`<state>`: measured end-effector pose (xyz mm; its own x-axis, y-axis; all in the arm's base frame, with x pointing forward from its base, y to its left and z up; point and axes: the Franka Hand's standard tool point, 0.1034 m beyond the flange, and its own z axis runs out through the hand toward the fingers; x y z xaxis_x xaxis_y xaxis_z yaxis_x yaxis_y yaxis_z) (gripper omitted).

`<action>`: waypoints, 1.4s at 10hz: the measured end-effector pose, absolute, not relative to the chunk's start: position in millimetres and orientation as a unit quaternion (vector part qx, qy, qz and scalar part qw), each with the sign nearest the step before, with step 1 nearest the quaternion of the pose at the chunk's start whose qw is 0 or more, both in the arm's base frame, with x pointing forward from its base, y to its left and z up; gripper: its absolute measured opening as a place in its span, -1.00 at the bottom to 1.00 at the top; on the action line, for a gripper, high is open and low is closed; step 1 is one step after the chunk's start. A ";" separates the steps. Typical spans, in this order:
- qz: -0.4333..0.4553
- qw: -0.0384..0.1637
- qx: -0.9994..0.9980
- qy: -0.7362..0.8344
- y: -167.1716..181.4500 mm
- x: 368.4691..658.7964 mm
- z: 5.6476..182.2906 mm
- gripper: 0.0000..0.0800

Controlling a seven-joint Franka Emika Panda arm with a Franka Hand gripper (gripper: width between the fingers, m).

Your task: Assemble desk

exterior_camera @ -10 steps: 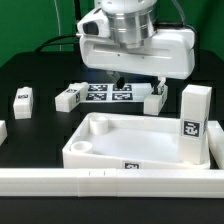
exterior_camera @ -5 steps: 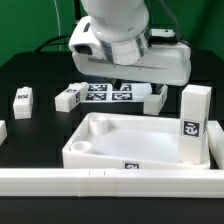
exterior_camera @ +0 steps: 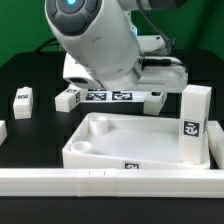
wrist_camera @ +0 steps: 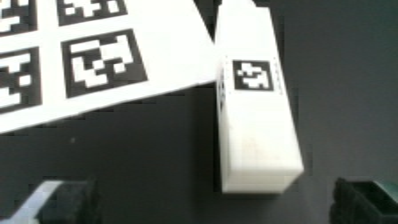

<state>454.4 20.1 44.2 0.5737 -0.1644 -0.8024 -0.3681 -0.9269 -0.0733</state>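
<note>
The gripper grabs the white leg by its plain flat end next, to stand it in the desk top's corner socket.
The white desk top, a rimmed tray with round corner sockets, lies near the front rail. One tagged leg stands upright at the tray's corner on the exterior view's right. Another leg lies flat beside the marker board, and also shows in the exterior view. My gripper is open above this leg's near end, with a dark finger on either side and nothing held. In the exterior view the arm's body hides the fingers.
Two more legs lie on the black table at the exterior view's left. The marker board lies behind the tray. A long low white rail runs along the front edge. The arm fills the upper middle.
The arm has swung toward the camera and the exterior view's left, now covering more of the back. The hand sits lower over the leg beside the marker board.
</note>
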 end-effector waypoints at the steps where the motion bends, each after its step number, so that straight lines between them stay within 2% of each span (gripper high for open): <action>1: 0.436 0.116 -0.879 0.153 19.8 452.5 38.4 0.62; 5: 0.430 0.106 -0.884 0.151 45.2 451.9 32.7 0.62; 8: 0.429 0.105 -0.884 0.153 43.6 451.0 30.4 0.62; 14: 0.432 0.101 -0.883 0.150 52.7 435.1 11.3 0.62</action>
